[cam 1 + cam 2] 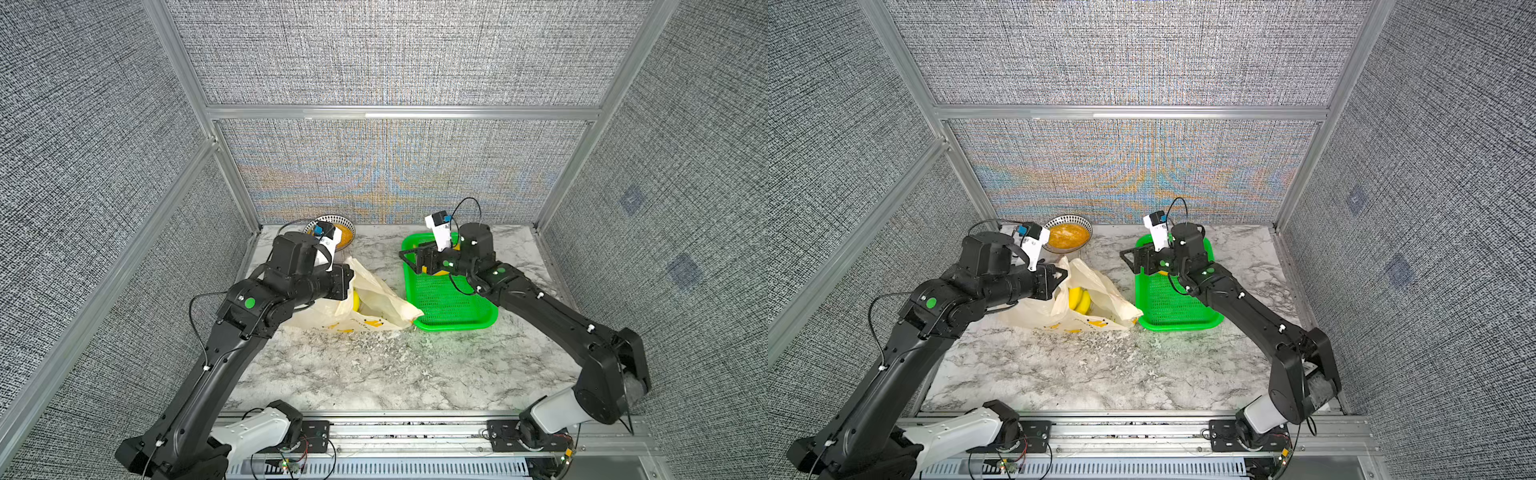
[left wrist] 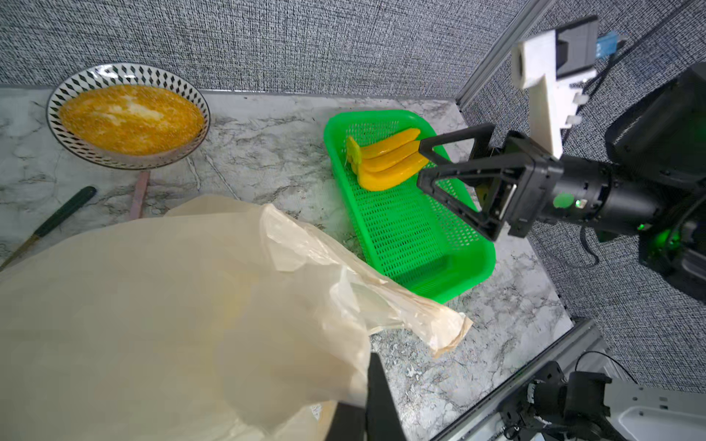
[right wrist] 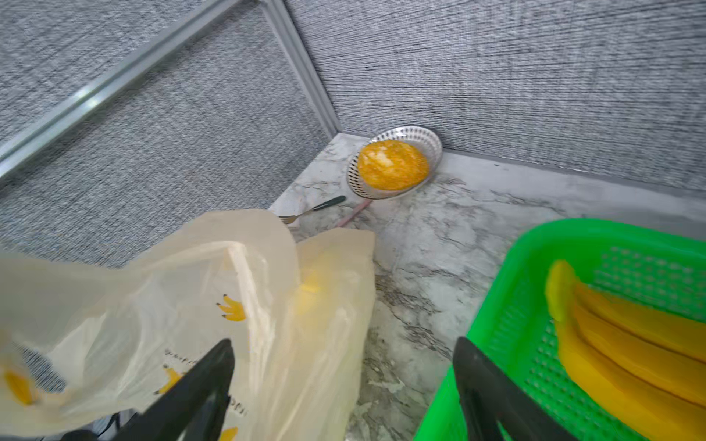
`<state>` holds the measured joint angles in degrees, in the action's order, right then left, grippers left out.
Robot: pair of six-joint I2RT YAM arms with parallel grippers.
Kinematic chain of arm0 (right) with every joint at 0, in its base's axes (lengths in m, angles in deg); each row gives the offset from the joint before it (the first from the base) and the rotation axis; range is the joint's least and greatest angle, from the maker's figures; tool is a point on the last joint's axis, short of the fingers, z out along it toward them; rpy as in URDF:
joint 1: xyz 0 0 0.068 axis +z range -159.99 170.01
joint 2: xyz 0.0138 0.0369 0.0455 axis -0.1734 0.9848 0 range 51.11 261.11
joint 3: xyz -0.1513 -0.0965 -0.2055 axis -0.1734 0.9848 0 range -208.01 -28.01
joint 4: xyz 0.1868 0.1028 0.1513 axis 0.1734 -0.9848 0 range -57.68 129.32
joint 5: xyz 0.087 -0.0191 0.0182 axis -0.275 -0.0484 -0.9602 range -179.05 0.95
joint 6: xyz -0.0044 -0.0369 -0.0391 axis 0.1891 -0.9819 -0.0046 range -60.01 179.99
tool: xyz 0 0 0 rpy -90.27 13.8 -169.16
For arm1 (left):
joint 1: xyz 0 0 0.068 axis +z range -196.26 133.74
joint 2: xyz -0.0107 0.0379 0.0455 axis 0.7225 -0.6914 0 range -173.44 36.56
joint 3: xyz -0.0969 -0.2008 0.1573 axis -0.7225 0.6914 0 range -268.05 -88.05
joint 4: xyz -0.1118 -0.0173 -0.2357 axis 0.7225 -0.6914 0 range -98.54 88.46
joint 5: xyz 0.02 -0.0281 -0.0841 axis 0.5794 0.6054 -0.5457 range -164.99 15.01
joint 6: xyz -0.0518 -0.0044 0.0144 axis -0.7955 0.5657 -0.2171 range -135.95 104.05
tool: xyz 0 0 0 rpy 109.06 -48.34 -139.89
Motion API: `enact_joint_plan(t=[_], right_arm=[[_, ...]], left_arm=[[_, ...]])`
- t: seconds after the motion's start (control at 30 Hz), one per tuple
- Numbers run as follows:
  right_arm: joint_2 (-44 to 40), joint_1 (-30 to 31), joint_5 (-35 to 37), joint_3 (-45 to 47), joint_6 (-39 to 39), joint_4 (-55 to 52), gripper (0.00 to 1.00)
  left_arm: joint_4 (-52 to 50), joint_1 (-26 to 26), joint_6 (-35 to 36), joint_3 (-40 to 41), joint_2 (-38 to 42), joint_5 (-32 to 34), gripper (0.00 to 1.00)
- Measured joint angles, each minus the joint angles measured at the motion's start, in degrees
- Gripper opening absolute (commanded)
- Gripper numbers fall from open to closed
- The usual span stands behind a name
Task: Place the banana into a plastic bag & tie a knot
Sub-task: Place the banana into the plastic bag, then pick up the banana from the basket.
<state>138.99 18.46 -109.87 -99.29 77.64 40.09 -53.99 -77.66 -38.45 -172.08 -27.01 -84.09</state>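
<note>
My right gripper grabs the banana bunch in the green tray (image 2: 477, 267) by its stem end next, so the banana tips stay free to enter the plastic bag.
The cream plastic bag (image 1: 1100, 309) with printed banana bunches lies on the marble table, its mouth lifted. My left gripper (image 1: 1062, 275) is shut on the bag's upper edge; in the left wrist view the bag (image 2: 191, 305) covers most of the fingers (image 2: 376, 385). A yellow banana bunch (image 1: 1080, 300) sits inside the bag. A second banana bunch (image 2: 386, 164) lies in the green tray (image 2: 477, 267). My right gripper (image 1: 1128, 262) stands open and empty above the tray's far left rim, just right of the bag. No knot is in view.
A patterned bowl of yellow food (image 1: 1068, 237) stands at the back left by the wall. A dark-handled fork (image 3: 317, 208) and a pink handle (image 3: 355, 214) lie beside it. Grey panels enclose the table on three sides.
</note>
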Motion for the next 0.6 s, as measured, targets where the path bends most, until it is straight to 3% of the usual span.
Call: enact_joint_plan(t=[0.27,0.6], right_arm=[[12.2,-4.0,12.7,-9.0,-2.9,-9.2,0.82],[27.2,-2.4,24.1,-24.7,-8.6,-19.1,0.79]], left_arm=[[0.0,0.0,0.0,1.2,2.4,-0.1,0.00],[-0.7,0.0,0.7,0.7,2.8,0.2,0.00]])
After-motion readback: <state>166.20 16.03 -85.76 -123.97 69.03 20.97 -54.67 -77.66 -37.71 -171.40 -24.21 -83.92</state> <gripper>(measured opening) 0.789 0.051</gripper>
